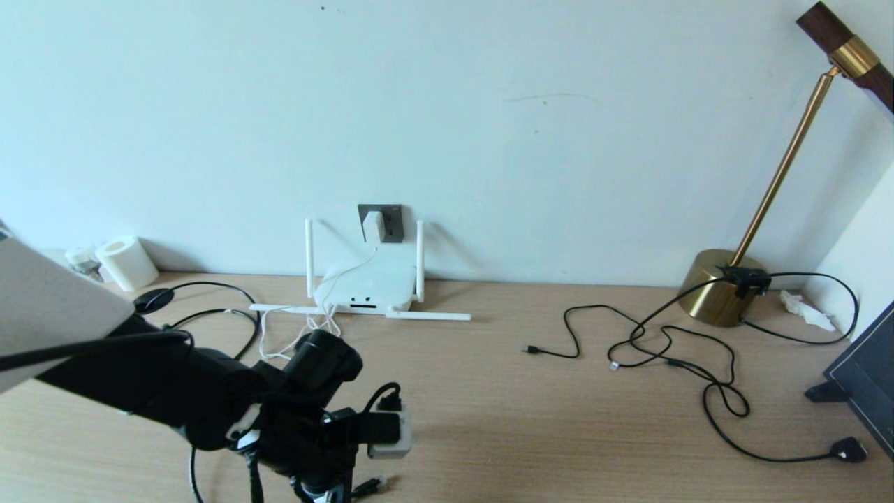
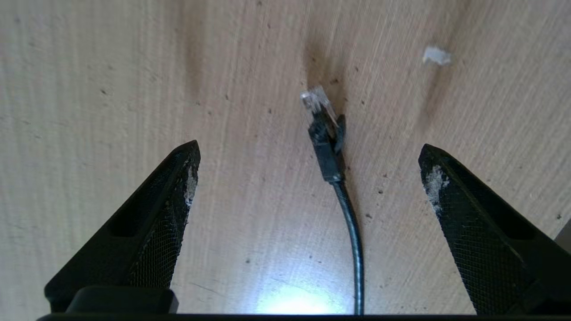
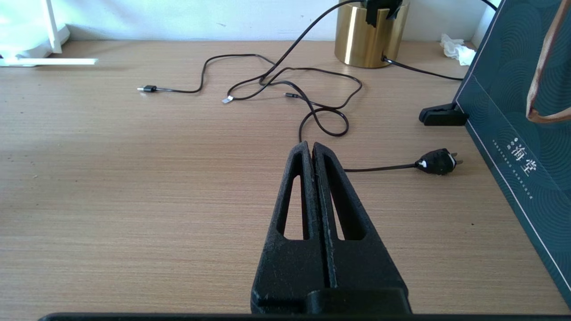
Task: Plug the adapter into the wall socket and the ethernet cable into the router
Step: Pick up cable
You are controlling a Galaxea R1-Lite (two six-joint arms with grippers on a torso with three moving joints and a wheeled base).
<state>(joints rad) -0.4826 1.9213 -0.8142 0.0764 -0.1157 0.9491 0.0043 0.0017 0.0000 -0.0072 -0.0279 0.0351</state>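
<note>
I should next use my left gripper to grab the ethernet cable by its black boot, so that I can plug it into the router.
The white adapter sits in the dark grey wall socket, its thin white cord running down to the router, which lies flat below against the wall with its antennas spread. The ethernet cable lies on the desk near the front edge, ending in a black boot and a clear plug. My left gripper hangs open straight above it, one finger on each side of the boot, touching nothing. My right gripper is shut on nothing, low over bare desk at the right.
Thin black cords loop across the right of the desk, ending in a flat black plug. A brass lamp base and a dark bag stand at far right. A paper roll sits back left.
</note>
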